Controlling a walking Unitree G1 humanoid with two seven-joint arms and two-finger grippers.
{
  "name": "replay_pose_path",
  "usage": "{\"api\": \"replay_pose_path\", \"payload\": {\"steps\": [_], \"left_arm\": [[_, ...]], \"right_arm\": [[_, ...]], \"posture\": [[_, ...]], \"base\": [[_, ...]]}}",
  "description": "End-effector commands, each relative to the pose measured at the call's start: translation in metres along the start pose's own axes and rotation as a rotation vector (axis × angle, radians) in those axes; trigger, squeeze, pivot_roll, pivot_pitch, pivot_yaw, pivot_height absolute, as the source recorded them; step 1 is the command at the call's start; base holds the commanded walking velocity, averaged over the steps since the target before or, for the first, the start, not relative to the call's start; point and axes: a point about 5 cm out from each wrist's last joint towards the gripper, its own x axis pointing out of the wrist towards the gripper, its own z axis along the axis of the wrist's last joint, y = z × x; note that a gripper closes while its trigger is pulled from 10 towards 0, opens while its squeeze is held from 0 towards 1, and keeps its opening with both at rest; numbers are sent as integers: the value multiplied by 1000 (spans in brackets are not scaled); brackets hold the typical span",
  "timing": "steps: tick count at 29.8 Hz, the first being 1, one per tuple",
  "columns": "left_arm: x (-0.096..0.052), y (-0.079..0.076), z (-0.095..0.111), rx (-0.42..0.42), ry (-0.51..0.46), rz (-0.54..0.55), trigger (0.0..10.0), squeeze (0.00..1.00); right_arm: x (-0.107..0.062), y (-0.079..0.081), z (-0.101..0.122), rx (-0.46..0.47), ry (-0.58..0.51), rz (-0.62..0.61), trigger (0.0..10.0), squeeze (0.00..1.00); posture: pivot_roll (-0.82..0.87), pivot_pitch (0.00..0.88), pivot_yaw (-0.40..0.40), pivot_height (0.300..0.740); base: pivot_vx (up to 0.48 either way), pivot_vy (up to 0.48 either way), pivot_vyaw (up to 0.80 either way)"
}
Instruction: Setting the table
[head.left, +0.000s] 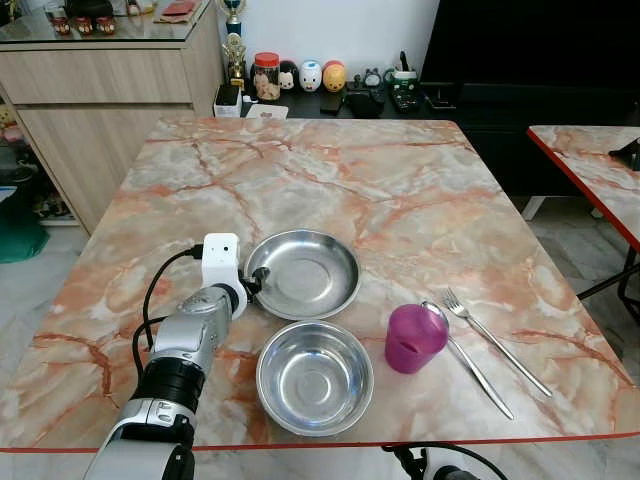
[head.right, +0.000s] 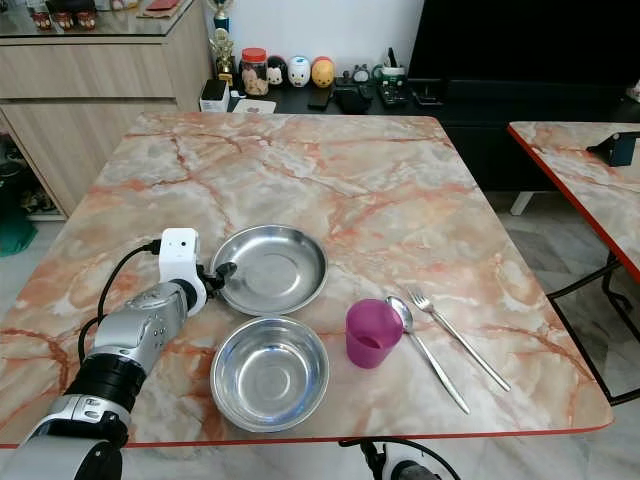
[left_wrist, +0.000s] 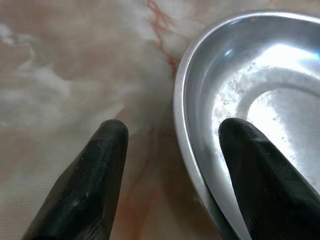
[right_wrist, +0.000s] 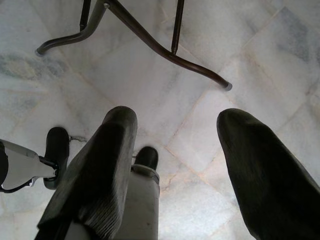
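Note:
Next, my left gripper grabs the plate by its thin raised rim, since the broad dish spreads wider than my open fingers.
A shallow steel plate (head.left: 303, 272) lies on the marble table (head.left: 350, 170), left of centre. My left gripper (head.left: 252, 280) is at its left rim and open. In the left wrist view one finger (left_wrist: 260, 170) rests inside the plate (left_wrist: 260, 90) and the other is outside on the marble, so the rim runs between them. In front of the plate stands a steel bowl (head.left: 315, 377). To its right are a purple cup (head.left: 415, 338), a spoon (head.left: 465, 360) and a fork (head.left: 495, 340). My right gripper (right_wrist: 175, 117) hangs open above the floor.
A wooden cabinet (head.left: 100, 90) stands at the back left, and a dark bench with jars and figurines (head.left: 310, 80) lies behind the table. A second marble table (head.left: 600, 170) stands to the right. Dark metal table legs (right_wrist: 150, 45) cross the tiled floor under my right arm.

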Motion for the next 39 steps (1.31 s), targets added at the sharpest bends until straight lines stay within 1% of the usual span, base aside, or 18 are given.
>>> {"api": "replay_pose_path", "payload": {"steps": [1, 2, 3, 16, 24, 39], "left_arm": [[1, -2, -3, 26, 28, 1, 9294, 0], [1, -2, -3, 29, 29, 0, 3961, 0], [1, -2, -3, 31, 30, 0, 0, 0], [0, -1, -5, 41, 36, 12, 0, 0], [0, -1, -6, 32, 39, 14, 0, 0], [-1, 2, -4, 23, 25, 53, 0, 0]], "right_arm": [[0, -2, 3, -11, -1, -3, 10000, 0], [0, -2, 3, -10, -1, -2, 10000, 0], [0, -2, 3, -10, -1, -2, 10000, 0], [0, -2, 3, -12, 0, 3, 10000, 0], [0, -2, 3, -13, 3, 6, 10000, 0], [1, -2, 3, -18, 6, 4, 10000, 0]], "posture": [[-3, 0, -64, 719], [-4, 0, -64, 719], [-3, 0, -64, 719], [-3, 0, -63, 719], [-1, 0, -65, 719], [-1, 0, -68, 719]], "base": [[0, 0, 0], [0, 0, 0], [0, 0, 0], [0, 0, 0], [0, 0, 0], [0, 0, 0]]}}
